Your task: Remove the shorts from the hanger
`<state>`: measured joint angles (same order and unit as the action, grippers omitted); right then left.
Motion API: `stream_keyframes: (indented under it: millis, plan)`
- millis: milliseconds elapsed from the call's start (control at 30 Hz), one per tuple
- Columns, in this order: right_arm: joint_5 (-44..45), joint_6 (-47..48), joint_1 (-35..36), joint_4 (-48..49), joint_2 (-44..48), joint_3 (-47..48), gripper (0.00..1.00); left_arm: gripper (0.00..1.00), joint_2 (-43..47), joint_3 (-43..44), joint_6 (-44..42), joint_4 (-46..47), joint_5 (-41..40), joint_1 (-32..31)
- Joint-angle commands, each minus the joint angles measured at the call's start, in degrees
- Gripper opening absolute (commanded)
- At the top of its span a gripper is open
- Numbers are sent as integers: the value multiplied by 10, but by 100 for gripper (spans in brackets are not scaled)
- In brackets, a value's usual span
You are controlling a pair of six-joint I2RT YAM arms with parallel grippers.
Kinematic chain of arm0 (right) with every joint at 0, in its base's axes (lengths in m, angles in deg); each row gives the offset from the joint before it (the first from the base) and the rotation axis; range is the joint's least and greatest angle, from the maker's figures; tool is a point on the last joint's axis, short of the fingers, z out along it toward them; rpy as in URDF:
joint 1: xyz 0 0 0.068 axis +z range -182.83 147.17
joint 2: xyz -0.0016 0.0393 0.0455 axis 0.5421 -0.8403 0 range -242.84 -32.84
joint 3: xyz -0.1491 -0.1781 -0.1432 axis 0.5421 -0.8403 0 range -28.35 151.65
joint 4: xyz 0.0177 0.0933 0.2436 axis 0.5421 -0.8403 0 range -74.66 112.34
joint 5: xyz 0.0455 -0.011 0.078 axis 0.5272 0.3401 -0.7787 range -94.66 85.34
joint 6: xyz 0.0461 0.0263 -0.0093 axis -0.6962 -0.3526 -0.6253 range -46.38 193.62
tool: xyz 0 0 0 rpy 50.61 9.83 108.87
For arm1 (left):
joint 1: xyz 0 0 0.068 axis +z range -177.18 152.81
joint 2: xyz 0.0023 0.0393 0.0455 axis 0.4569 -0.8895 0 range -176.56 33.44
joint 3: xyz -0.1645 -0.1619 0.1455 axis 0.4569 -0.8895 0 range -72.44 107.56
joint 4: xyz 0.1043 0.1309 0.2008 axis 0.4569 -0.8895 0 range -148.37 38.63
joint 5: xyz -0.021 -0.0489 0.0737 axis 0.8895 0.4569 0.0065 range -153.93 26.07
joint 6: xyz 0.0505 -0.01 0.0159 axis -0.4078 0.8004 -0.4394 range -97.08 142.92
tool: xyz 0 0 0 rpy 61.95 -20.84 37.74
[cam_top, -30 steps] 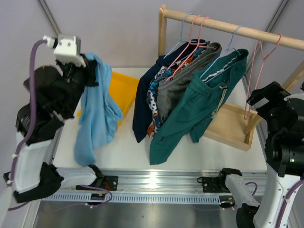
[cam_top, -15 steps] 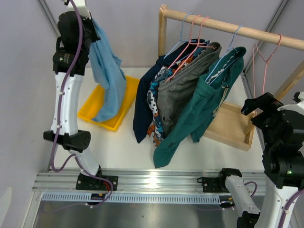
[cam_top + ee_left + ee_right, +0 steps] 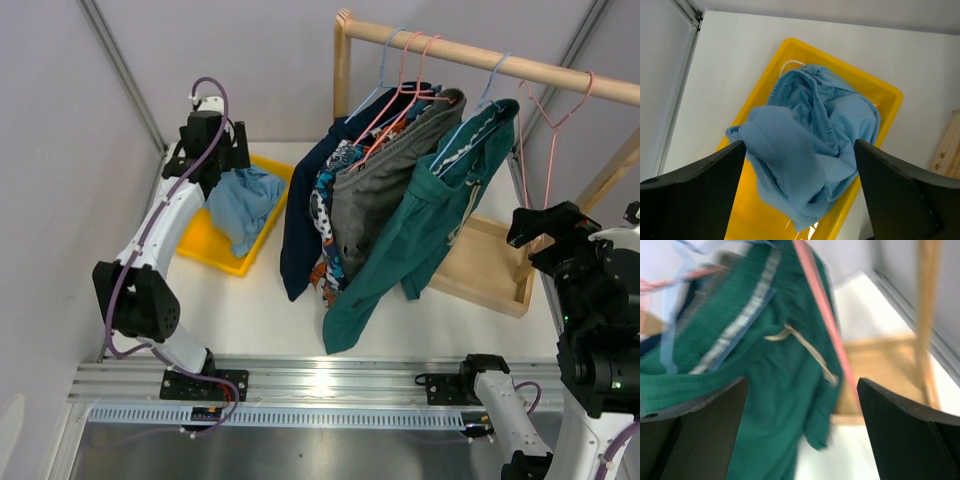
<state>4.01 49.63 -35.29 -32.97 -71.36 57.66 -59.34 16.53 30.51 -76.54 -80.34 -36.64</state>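
Note:
Next, the right gripper grabs the teal shorts' blue hanger by its near arm just below the hook [image 3: 673,301], which leaves the shorts free for removal.
The light blue shorts [image 3: 245,200] lie crumpled in a yellow tray [image 3: 213,250]. My left gripper [image 3: 213,162] hovers just above them, open and holding nothing; in the left wrist view the shorts [image 3: 810,145] lie between and below its spread jaws [image 3: 799,142]. The teal green shorts [image 3: 420,230], grey shorts [image 3: 375,195], patterned shorts [image 3: 325,205] and navy shorts [image 3: 298,225] hang on hangers from the wooden rail [image 3: 470,55]. My right gripper [image 3: 548,222] stands open to the right of the teal shorts [image 3: 765,390], apart from them [image 3: 802,381].
An empty pink hanger [image 3: 545,120] hangs at the rail's right end, close to my right gripper, and shows blurred in the right wrist view [image 3: 825,325]. The rack's wooden base frame [image 3: 485,265] lies on the table at the right. Walls stand close on both sides.
My left arm swung down from high up to just over the yellow tray, its jaws opened and the light blue shorts dropped into the tray. The right arm barely shifted.

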Motion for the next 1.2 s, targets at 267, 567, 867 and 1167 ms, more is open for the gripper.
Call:
stream_keyframes:
  millis: [267, 567, 867, 1167]
  plan:
    - [-282, -92, 3, 225, -151, 104, 98, 99, 317, -165, 41, -31, 116, -17]
    - [-227, -106, 53, 288, -268, 100, 94, 99, 530, -358, 50, -87, 189, -21]
    - [-152, -97, 138, 310, -328, 111, 74, 99, 610, -421, 59, -74, 193, -25]
    - [-100, -90, 178, 303, -328, 106, 0, 99, 603, -427, 57, -68, 210, -25]
